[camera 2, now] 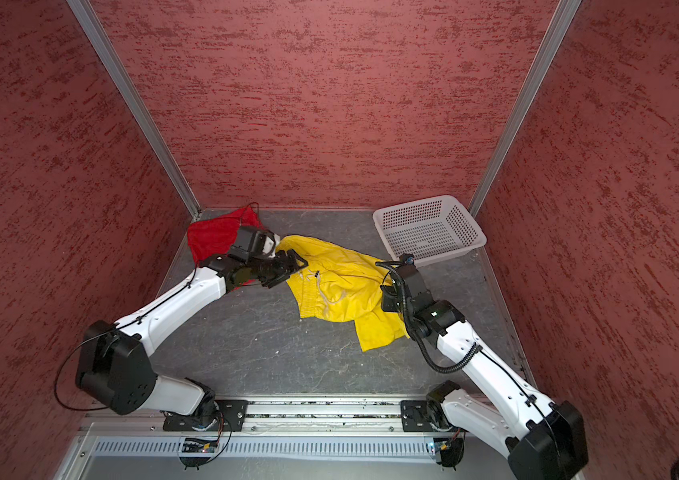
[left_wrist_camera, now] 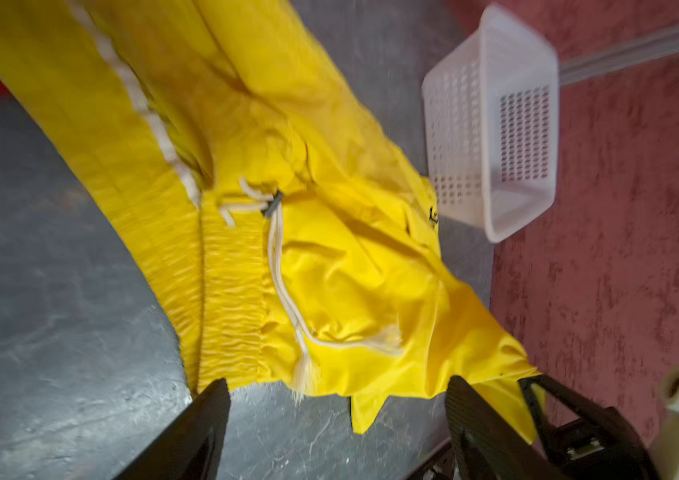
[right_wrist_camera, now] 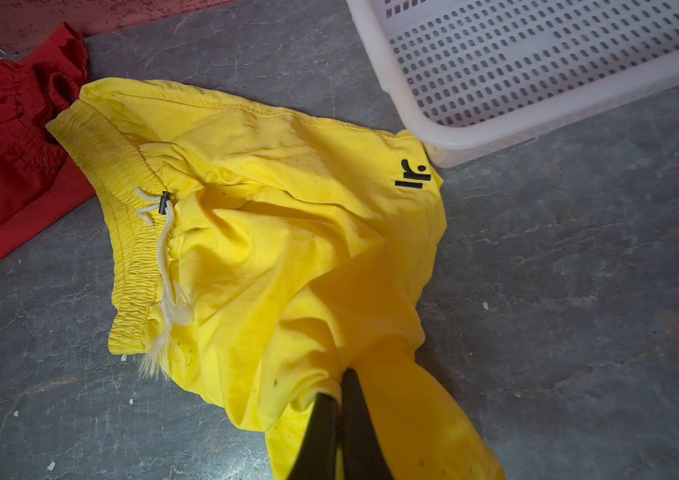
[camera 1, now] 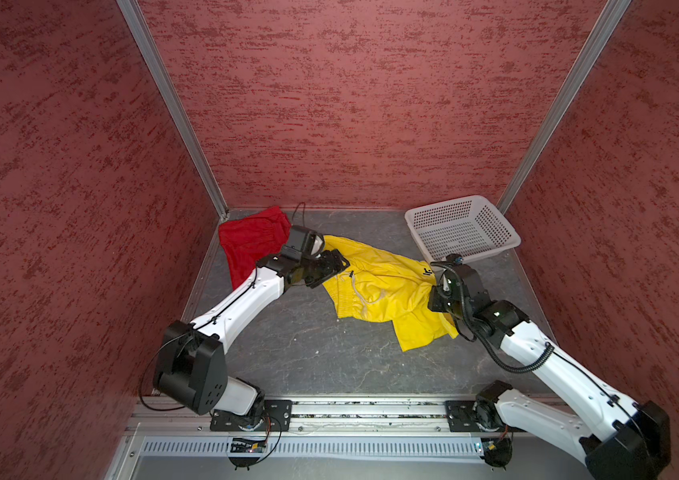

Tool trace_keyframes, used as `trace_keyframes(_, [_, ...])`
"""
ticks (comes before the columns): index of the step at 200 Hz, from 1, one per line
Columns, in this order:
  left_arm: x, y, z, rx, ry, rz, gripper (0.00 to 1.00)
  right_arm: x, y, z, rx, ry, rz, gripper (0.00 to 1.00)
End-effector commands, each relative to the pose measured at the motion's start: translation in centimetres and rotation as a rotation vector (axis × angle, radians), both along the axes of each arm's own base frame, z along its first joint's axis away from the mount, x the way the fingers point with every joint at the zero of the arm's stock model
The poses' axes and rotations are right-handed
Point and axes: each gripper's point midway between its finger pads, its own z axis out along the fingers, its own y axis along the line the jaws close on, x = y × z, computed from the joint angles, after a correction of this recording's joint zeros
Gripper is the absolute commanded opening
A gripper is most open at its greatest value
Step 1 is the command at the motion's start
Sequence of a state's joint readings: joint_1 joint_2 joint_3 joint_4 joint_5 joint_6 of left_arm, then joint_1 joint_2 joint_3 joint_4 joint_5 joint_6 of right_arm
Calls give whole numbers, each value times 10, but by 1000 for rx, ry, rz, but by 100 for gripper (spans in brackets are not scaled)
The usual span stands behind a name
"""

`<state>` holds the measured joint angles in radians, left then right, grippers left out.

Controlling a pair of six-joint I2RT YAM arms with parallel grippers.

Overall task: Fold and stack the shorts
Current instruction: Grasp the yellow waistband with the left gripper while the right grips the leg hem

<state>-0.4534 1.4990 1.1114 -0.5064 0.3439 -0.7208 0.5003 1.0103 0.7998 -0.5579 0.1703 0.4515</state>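
My left gripper picks up the yellow shorts [camera 1: 383,291] by the near side edge of the gathered waistband next, to spread them for folding.
The yellow shorts [camera 1: 383,291] [camera 2: 338,286] lie crumpled mid-floor, with the gathered waistband and pale drawstring [right_wrist_camera: 165,245] towards the left arm and the black logo [right_wrist_camera: 412,176] near the basket. My right gripper [right_wrist_camera: 342,380] [camera 1: 433,297] is shut on a bunched leg of the yellow pair [right_wrist_camera: 267,208]. Over the waistband end, my left gripper [left_wrist_camera: 338,386] [camera 1: 331,266] stands wide open with nothing between its fingers. The red shorts [camera 1: 250,241] [camera 2: 213,237] [right_wrist_camera: 1,158] lie rumpled in the far left corner, partly hidden by the left wrist.
A white perforated basket [camera 1: 475,253] [camera 2: 437,253] [right_wrist_camera: 475,141] sits at the far right, its near corner touching the yellow fabric. Red textured walls close in three sides. Bare grey floor [camera 1: 308,353] stretches between the shorts and the arm bases' rail.
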Motion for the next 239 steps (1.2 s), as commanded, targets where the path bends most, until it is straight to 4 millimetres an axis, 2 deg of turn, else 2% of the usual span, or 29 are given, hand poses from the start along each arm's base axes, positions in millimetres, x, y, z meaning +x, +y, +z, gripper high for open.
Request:
trace_keyframes(1, [-19, 7, -61, 135, 145, -3, 82, 7, 3, 22, 22, -53, 7, 0])
trace_keyframes(48, [-19, -15, -77, 200, 160, -50, 79, 6, -2, 22, 9, -61, -9, 0])
trace_keyframes(68, [-25, -21, -92, 247, 201, -76, 75, 8, -4, 22, -3, -63, -17, 0])
trace_keyframes(96, [-29, -14, -109, 312, 254, -62, 72, 12, -5, 24, -19, -73, -25, 0])
trace_keyframes(119, [-34, -5, -115, 356, 286, -62, 63, 14, -5, 23, -30, -70, -27, 0])
trace_keyframes(136, [-38, 2, -114, 382, 293, -54, 64, 16, -4, 20, -31, -67, -25, 0])
trace_keyframes(164, [-46, -1, -112, 381, 288, -72, 81, 20, -2, 17, -29, -60, -22, 0])
trace_keyframes(184, [-46, -2, -122, 394, 309, -76, 81, 21, -1, 18, -27, -63, -18, 0])
trace_keyframes(201, [-44, -7, -130, 374, 319, -80, 67, 22, -2, 19, -30, -67, -23, 0])
trace_keyframes(239, [-40, -8, -140, 363, 340, -74, 23, 20, -6, 14, -40, -59, -29, 0])
